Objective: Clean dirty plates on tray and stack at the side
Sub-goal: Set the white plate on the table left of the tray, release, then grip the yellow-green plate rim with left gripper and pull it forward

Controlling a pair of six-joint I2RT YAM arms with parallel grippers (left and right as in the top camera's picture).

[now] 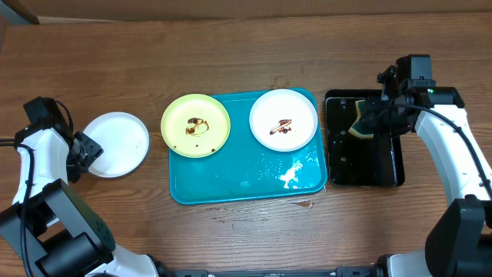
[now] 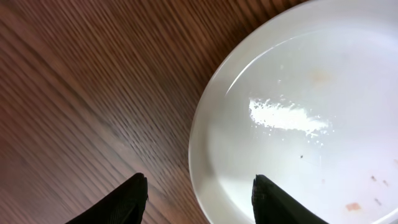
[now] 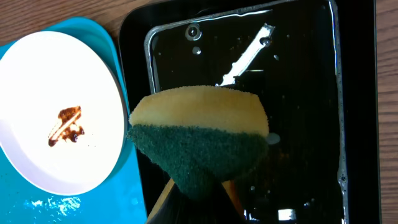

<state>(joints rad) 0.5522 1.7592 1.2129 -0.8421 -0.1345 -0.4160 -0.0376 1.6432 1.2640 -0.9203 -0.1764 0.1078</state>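
Note:
The left gripper grabs the yellow-green plate (image 1: pixel 195 125) by its rim nearest the lightly stained white plate next, which leaves its smeared side open to sponge and stack.
A lightly stained white plate (image 1: pixel 117 143) lies on the table left of the turquoise tray (image 1: pixel 246 185). My left gripper (image 1: pixel 86 151) is open at its left rim, one finger over the plate (image 2: pixel 298 124), one over the wood. On the tray sit a yellow-green plate (image 1: pixel 195 125) and a white plate (image 1: pixel 283 119), both with brown sauce smears. The white one also shows in the right wrist view (image 3: pixel 56 124). My right gripper (image 1: pixel 369 121) is shut on a yellow and green sponge (image 3: pixel 199 140) above the black tray (image 1: pixel 364 165).
The black tray (image 3: pixel 298 93) holds water and stands right of the turquoise tray. White foam and water drops (image 1: pixel 290 173) lie on the turquoise tray's front right part. Bare wood table surrounds everything.

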